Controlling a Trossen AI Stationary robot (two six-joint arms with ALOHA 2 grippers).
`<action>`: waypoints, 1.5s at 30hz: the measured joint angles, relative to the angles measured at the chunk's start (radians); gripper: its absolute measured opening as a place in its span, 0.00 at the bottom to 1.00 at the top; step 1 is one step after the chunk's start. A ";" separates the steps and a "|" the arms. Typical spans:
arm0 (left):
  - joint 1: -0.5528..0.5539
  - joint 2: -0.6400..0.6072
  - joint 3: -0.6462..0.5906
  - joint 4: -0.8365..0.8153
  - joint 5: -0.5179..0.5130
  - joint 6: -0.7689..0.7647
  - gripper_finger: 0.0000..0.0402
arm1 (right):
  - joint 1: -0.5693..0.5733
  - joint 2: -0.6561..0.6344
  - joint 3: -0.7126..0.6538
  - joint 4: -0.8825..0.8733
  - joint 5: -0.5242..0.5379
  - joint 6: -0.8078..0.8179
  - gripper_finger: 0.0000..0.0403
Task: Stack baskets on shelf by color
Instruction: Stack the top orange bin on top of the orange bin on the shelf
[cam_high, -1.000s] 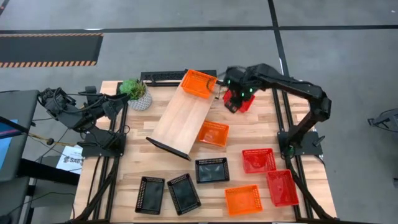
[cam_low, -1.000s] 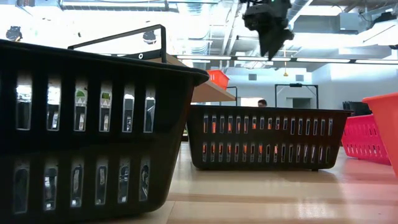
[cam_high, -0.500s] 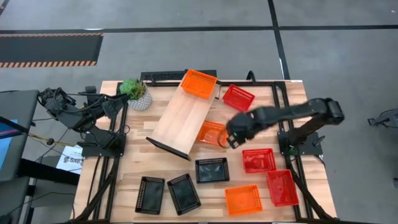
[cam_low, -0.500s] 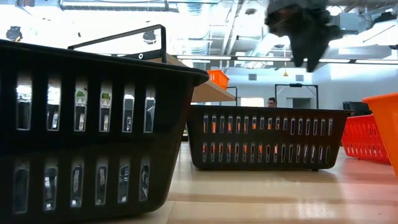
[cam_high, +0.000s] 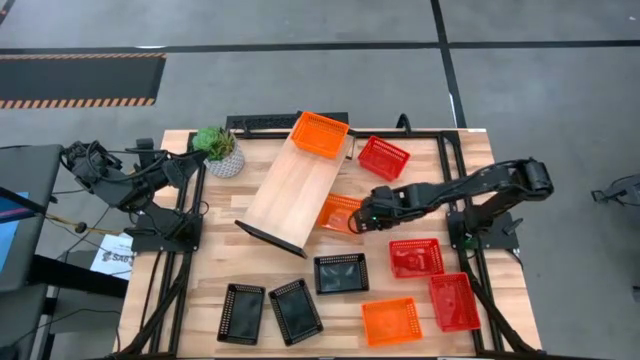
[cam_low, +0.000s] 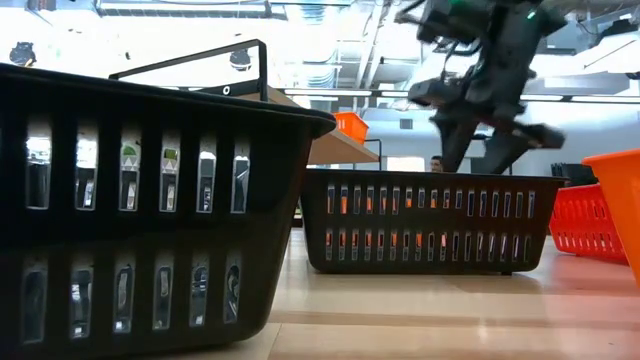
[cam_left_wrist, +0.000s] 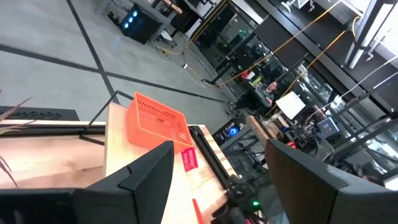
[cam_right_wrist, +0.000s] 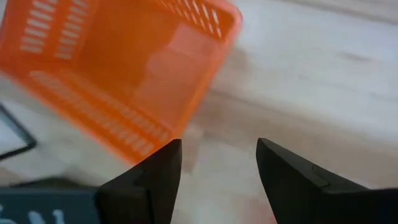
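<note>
My right gripper is open, and the tabletop shows between my fingers, beside the orange basket's rim. It should lower about 4 cm and move about 2 cm across toward that basket's rim before it closes on the rim (cam_high: 346, 197) (cam_right_wrist: 205, 91).
The shelf (cam_high: 290, 190) lies aslant on the tabletop, and an orange basket (cam_high: 320, 133) sits on its far end. A second orange basket (cam_high: 335, 212) rests on the table against the shelf's right side. My right gripper (cam_high: 360, 222) is open and low just right of that basket, whose corner (cam_right_wrist: 118, 74) lies ahead of the open fingers (cam_right_wrist: 217, 168). A red basket (cam_high: 384, 157) sits near the far edge. My left gripper (cam_left_wrist: 217, 186) is open and waits at the table's left edge.
Two red baskets (cam_high: 416, 257) (cam_high: 454, 301) and a third orange basket (cam_high: 391, 321) lie near the right front. Three black baskets (cam_high: 341, 273) (cam_high: 296, 311) (cam_high: 241, 313) lie along the near side. A potted plant (cam_high: 220, 150) stands at the far left.
My right gripper has left the red basket at the far edge, which stays on the table there. It has swung toward the near edge and leftward, then come down low beside the orange basket next to the shelf.
</note>
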 joint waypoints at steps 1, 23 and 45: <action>0.000 0.000 0.000 0.000 0.000 0.000 0.60 | -0.008 0.010 0.000 0.016 -0.002 -0.016 0.57; 0.000 0.000 0.000 -0.001 0.000 0.000 0.60 | -0.065 0.095 0.002 0.104 -0.029 -0.041 0.57; 0.000 0.000 0.000 0.000 0.000 -0.002 0.60 | -0.104 -0.016 0.002 -0.109 -0.037 -0.083 0.02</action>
